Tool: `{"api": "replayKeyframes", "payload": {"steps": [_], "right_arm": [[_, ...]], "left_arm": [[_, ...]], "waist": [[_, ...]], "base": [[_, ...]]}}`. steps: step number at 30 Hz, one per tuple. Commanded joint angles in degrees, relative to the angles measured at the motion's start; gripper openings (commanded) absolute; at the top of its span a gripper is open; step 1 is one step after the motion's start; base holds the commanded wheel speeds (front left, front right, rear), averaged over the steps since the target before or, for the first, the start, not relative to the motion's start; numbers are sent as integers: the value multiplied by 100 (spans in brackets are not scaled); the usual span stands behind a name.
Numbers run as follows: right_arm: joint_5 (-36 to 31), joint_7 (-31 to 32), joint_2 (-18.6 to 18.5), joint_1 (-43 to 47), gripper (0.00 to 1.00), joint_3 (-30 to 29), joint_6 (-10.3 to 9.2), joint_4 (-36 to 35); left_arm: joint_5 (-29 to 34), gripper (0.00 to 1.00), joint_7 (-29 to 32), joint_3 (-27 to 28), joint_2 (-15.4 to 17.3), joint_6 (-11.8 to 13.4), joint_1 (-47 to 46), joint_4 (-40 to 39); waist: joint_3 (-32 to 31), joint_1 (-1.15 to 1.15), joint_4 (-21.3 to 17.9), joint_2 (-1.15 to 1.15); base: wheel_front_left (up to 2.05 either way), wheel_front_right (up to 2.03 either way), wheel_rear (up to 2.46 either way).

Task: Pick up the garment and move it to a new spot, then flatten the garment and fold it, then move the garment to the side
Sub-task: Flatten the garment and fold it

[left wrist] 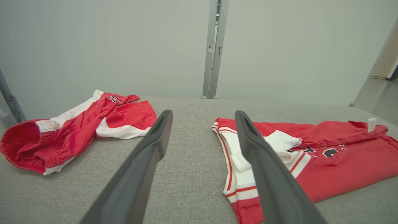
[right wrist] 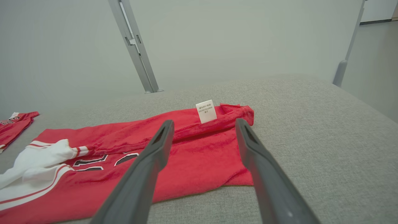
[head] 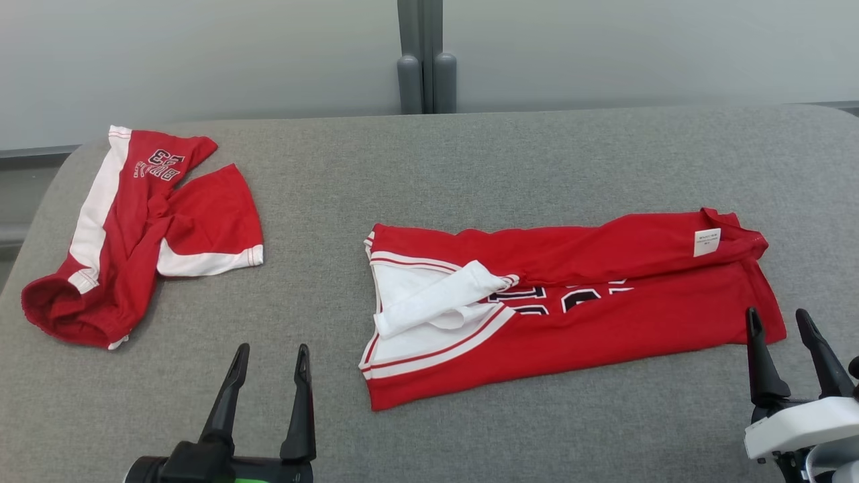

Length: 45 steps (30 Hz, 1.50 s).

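Note:
My right gripper is to fold the jersey in half, so next it should pick up the jersey by its layered hem edge [head: 757, 278] [right wrist: 160, 115].
The garment, a red jersey [head: 604, 335] with white trim and black numbers, lies folded lengthwise on the grey padded table [head: 470, 168], centre right. Its white label [head: 706, 242] shows near the right end. The white-trimmed end is rumpled at the left. My right gripper [head: 777, 314] hovers open at the jersey's near right corner, nothing between its fingers. In the right wrist view that gripper [right wrist: 204, 122] points over the jersey [right wrist: 192, 155] towards the label. My left gripper [head: 272, 349] stands open over bare table, left of the jersey's near left corner. The left wrist view has this gripper [left wrist: 203, 113] beside the jersey [left wrist: 342, 174].
A second piece, red shorts [head: 127, 248] with white side panels, lies crumpled at the table's far left, also seen as shorts [left wrist: 77, 133] from the left wrist. A grey post [head: 424, 60] and pale wall stand behind the table. Bare table runs along the front and far right.

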Motion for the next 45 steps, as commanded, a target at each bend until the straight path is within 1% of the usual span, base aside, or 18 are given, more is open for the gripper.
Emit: {"api": "replayKeyframes", "payload": {"steps": [1,4,7,8,10,16,20,22,26,30,33,38,45], "right_arm": [[-11,-15,16,17,100,-18,-9,90],[93,-16,6,-199,100,-69,-9,440],[302,-15,-43,-644,100,-50,-7,1050],[390,59,-83,-786,100,43,-7,1229],[594,242,-260,-1242,100,113,-10,1649],[786,894,-781,-2351,100,216,-7,2605],[822,1309,-1019,-2939,100,347,-7,3042],[848,1471,-1074,-3166,100,413,-7,3198],[841,1635,-1224,-3536,100,564,-7,3492],[829,1640,-1281,-3716,100,742,-7,3775],[893,1669,-1224,-3735,100,877,-7,3906],[1017,1567,-1149,-3509,100,1075,-8,3971],[1222,1509,-1022,-3189,100,1207,-11,3996]], "left_arm": [[58,100,0,17,-10,-47,69,34],[154,100,0,-25,-25,-109,8,55],[171,100,0,-132,-30,-89,-114,20],[183,100,0,-169,-30,-84,-149,15],[198,100,0,-234,-31,-76,-237,6],[158,100,0,-395,-29,-66,-462,-28],[151,100,0,-445,-29,-109,-605,-2],[132,100,0,-470,-29,-116,-654,4],[136,100,0,-549,-30,-145,-783,35],[129,100,0,-588,-29,-117,-867,61],[110,100,0,-579,-29,-98,-914,73],[53,100,0,-548,-29,-80,-920,86],[135,100,0,-531,-29,-92,-959,64]], "waist": [[-15,0,40,0],[64,0,78,0],[226,0,128,0],[281,0,150,0],[444,0,200,0],[867,0,358,0],[1111,0,395,0],[1224,0,400,0],[1417,0,408,0],[1521,0,395,0],[1578,0,363,0],[1634,0,246,0],[1657,0,94,0]], "base": [[0,0,0],[0,0,0],[0,0,0],[0,0,0],[0,0,0],[0,0,0],[0,0,0],[0,0,0],[0,0,0],[0,0,0],[0,0,0],[0,0,0],[0,0,0]]}}
